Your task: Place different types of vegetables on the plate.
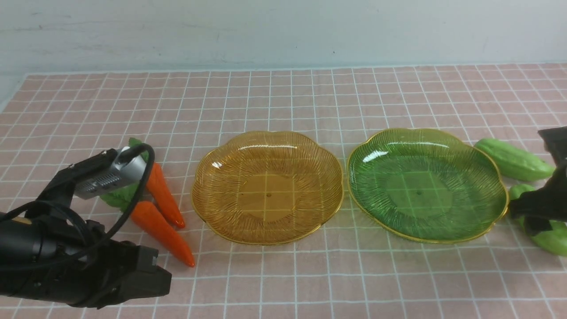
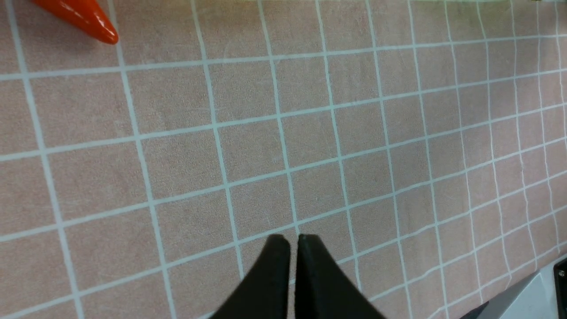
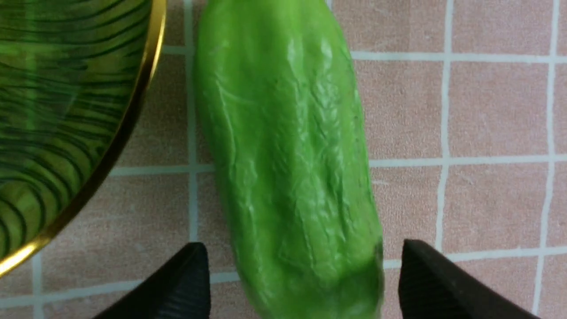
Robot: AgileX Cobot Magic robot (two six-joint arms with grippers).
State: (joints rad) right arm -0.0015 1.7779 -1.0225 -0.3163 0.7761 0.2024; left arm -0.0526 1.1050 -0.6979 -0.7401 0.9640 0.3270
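Observation:
Next, my right gripper takes hold of the gourd by its plump middle (image 3: 297,212), to put the first gourd on the green plate (image 3: 58,106).
Two orange carrots (image 1: 163,220) with green tops lie left of an amber plate (image 1: 267,187); one carrot tip shows in the left wrist view (image 2: 84,17). A green plate (image 1: 426,184) sits right of it, its rim in the right wrist view (image 3: 79,146). One light-green gourd (image 1: 513,159) lies by its far right; a second gourd (image 1: 551,237) lies nearer, under my right arm. My right gripper (image 3: 301,252) is open, its fingers either side of this gourd (image 3: 288,159). My left gripper (image 2: 293,241) is shut and empty over bare cloth near the front left.
A pink checked cloth (image 1: 283,102) covers the table up to a pale wall. Both plates hold nothing. A grey-white edge (image 2: 527,292) shows in the corner of the left wrist view.

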